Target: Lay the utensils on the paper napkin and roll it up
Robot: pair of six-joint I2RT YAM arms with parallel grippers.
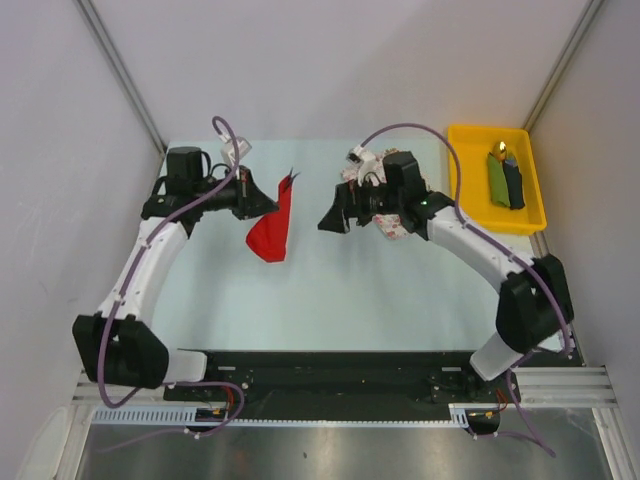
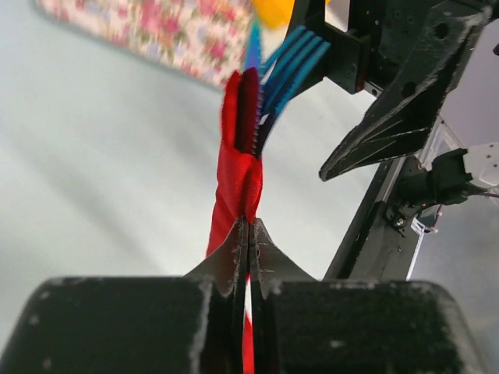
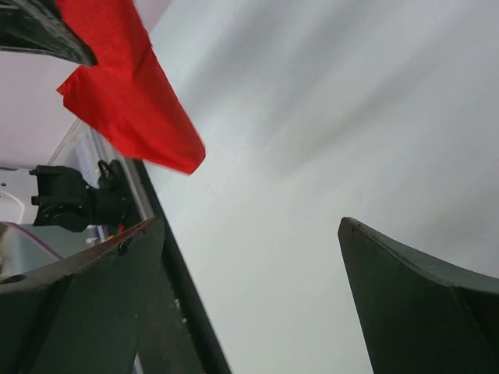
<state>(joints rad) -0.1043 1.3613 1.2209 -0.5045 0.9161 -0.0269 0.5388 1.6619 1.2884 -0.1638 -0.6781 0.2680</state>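
Observation:
The right gripper grabs the napkin around the utensils near their tines next, which leaves the napkin's loose corner free for rolling.
The red paper napkin [image 1: 272, 232] is bunched into a loose twisted roll, and my left gripper [image 1: 268, 203] is shut on it at mid-length. In the left wrist view the napkin [image 2: 240, 183] runs out from the closed jaws of the left gripper [image 2: 249, 234]. The blue tines of the utensils [image 2: 288, 70] stick out of the napkin's far end. My right gripper [image 1: 330, 220] stands wide open just right of the roll with nothing between its fingers. In the right wrist view the right gripper [image 3: 249, 222] frames bare table, and a loose corner of the napkin [image 3: 125, 101] hangs at the upper left.
A yellow tray [image 1: 470, 170] at the back right holds green and dark rolls [image 1: 505, 180]. A floral cloth [image 2: 148, 31] lies on the table beneath the right arm. Grey walls close in the table on both sides and at the back.

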